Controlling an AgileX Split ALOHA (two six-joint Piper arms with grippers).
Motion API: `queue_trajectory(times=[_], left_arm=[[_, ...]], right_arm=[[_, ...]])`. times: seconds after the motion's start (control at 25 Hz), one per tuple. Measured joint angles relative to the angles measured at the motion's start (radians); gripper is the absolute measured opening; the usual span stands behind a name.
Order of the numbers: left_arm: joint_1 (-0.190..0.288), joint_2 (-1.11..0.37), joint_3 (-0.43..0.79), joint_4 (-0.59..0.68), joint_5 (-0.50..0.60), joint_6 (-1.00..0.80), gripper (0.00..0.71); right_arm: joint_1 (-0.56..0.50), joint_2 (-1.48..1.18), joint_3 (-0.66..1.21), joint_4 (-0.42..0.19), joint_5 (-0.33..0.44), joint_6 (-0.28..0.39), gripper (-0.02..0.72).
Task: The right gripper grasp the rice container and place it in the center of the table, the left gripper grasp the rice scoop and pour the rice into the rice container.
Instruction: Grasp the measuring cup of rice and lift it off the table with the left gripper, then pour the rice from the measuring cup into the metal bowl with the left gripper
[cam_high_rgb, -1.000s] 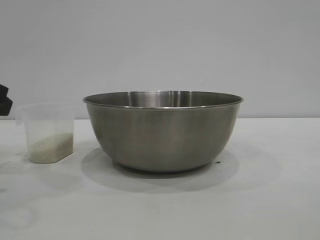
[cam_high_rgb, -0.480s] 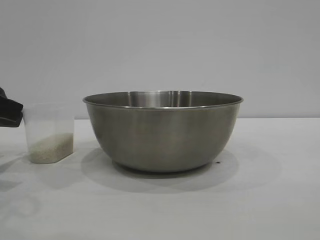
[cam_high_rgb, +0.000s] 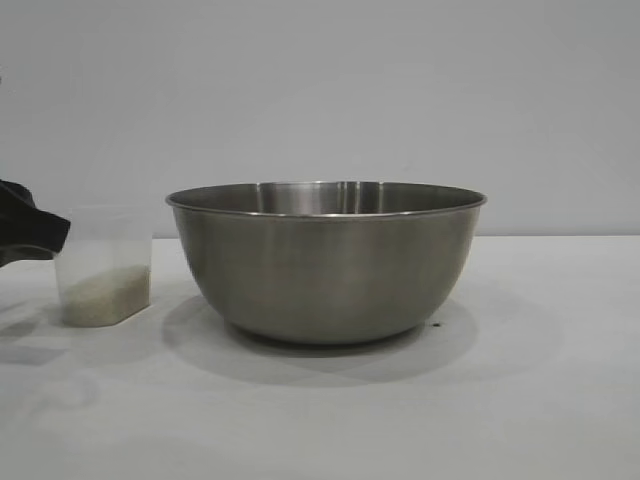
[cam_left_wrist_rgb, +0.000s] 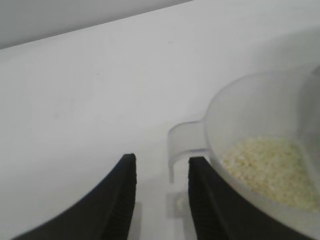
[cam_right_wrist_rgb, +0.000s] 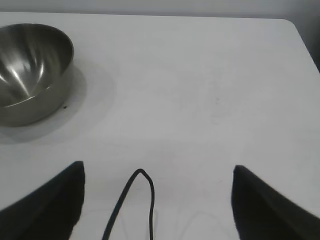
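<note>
The rice needs to be poured into the steel bowl next, so my left gripper should grab the rice scoop by its small handle tab (cam_left_wrist_rgb: 182, 142).
The rice container (cam_high_rgb: 325, 265), a big steel bowl, stands on the white table (cam_high_rgb: 520, 400) in the middle of the exterior view. To its left stands the rice scoop (cam_high_rgb: 103, 265), a frosted plastic cup with a pale layer of rice (cam_high_rgb: 103, 297) at its bottom. My left gripper (cam_high_rgb: 30, 232) reaches in from the left edge, its tip at the cup's left side. In the left wrist view my left gripper (cam_left_wrist_rgb: 162, 160) is open and holds nothing; the scoop's (cam_left_wrist_rgb: 260, 110) small handle tab (cam_left_wrist_rgb: 182, 142) lies just ahead of the gap. My right gripper (cam_right_wrist_rgb: 157, 167) is wide open over bare table, far from the bowl (cam_right_wrist_rgb: 30, 70).
A thin black cable (cam_right_wrist_rgb: 142, 200) loops between the right gripper's fingers. The table's far edge and rounded corner (cam_right_wrist_rgb: 295, 27) show in the right wrist view. A plain grey wall (cam_high_rgb: 320, 90) stands behind the table.
My left gripper has moved right, from the frame's edge up to the scoop's left side. Bowl and scoop have stayed put.
</note>
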Motion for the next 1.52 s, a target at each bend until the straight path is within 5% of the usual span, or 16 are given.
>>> queue_trajectory(times=[0.16,0.36,0.68,1.04,1.52], left_arm=[[0.0,0.011,-0.013,0.01,0.0,0.0,0.23],[0.0,0.011,-0.016,0.032,0.0,0.004,0.0],[0.0,-0.002,-0.016,0.028,0.004,0.028,0.0],[0.0,-0.182,-0.016,0.032,0.009,0.088,0.0],[0.0,-0.301,-0.181,0.297,0.009,0.241,0.0]], right_arm=[[0.0,0.0,0.0,0.0,0.0,0.0,0.559],[0.0,0.0,0.0,0.0,0.0,0.0,0.559],[0.0,0.0,0.0,0.0,0.0,0.0,0.559],[0.0,0.0,0.0,0.0,0.0,0.0,0.559],[0.0,0.0,0.0,0.0,0.0,0.0,0.559]])
